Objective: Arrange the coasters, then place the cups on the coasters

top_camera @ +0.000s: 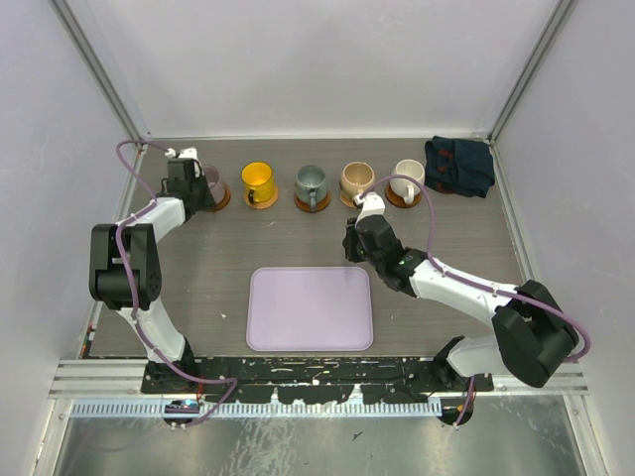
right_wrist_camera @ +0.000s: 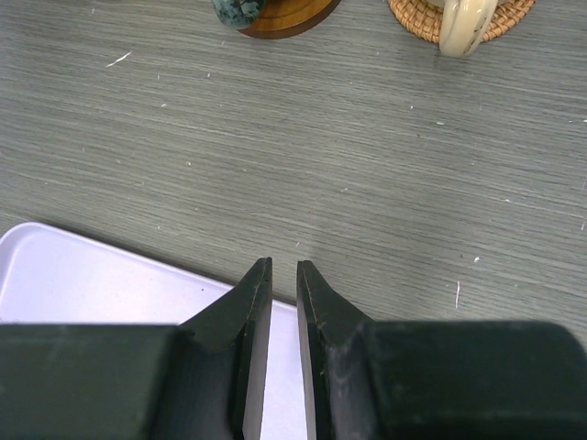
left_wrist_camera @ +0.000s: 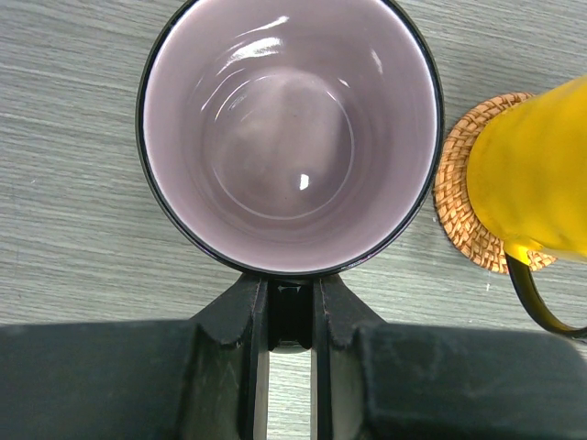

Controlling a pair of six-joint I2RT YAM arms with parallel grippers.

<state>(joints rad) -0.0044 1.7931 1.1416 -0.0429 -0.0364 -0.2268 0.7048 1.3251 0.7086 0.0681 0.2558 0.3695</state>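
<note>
My left gripper opens next, since the mauve-pink cup point(left_wrist_camera: 289, 137) sits upright over its brown coaster and would land on the coaster.
Five cups stand in a row at the back: mauve-pink point(top_camera: 210, 181), yellow point(top_camera: 258, 179), grey-green point(top_camera: 311, 182), tan point(top_camera: 356, 178) and white point(top_camera: 407, 176). A coaster point(top_camera: 264, 201) shows under each. My left gripper point(left_wrist_camera: 291, 307) is shut on the dark handle of the mauve-pink cup point(left_wrist_camera: 289, 137), whose body hides part of the coaster below it. Right of it stands the yellow cup point(left_wrist_camera: 537, 174) on a woven coaster point(left_wrist_camera: 459, 192). My right gripper point(right_wrist_camera: 284, 266) hangs over the tray's far right corner, all but shut and holding nothing.
A lilac tray point(top_camera: 310, 307) lies in the middle near the arms. A dark navy cloth point(top_camera: 459, 166) lies at the back right. The right wrist view shows the grey-green cup's brown coaster point(right_wrist_camera: 284, 20) and the tan cup's handle point(right_wrist_camera: 463, 27) ahead.
</note>
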